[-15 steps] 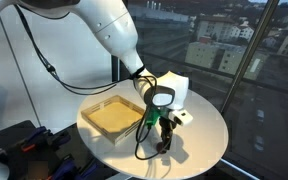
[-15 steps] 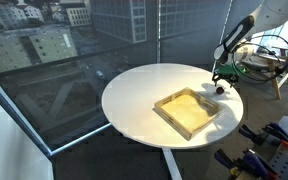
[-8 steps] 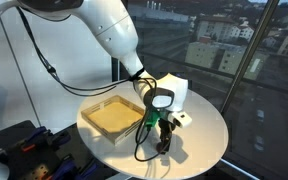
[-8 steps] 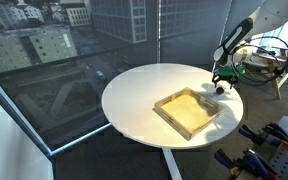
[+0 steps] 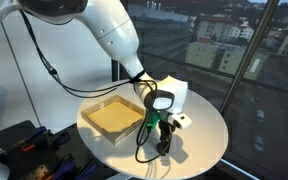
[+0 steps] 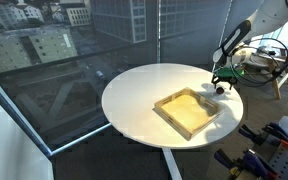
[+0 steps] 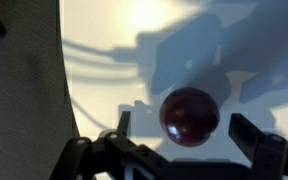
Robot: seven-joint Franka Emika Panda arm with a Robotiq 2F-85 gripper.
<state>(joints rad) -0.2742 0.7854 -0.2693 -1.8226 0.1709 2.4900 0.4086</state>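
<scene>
The robot's two fingers are down near the white table, on either side of the dark red ball's middle (image 7: 189,116), so the gripper should close on the ball.
A dark red ball (image 7: 190,115) lies on the round white table (image 7: 104,60), seen large in the wrist view. My gripper (image 7: 187,128) stands open just over it, one finger on each side and a gap between each finger and the ball. In an exterior view the gripper (image 5: 164,141) points down near the table's edge, and the ball is visible just beneath it. In an exterior view the gripper (image 6: 221,84) hangs at the far rim, with the small dark ball (image 6: 221,87) under it.
A shallow wooden tray (image 5: 115,116), seen as (image 6: 189,111), sits mid-table beside the arm. Black cables (image 5: 142,140) hang from the wrist. The table edge (image 7: 66,90) runs close to the gripper. Dark equipment (image 5: 19,150) stands on the floor; large windows surround the table.
</scene>
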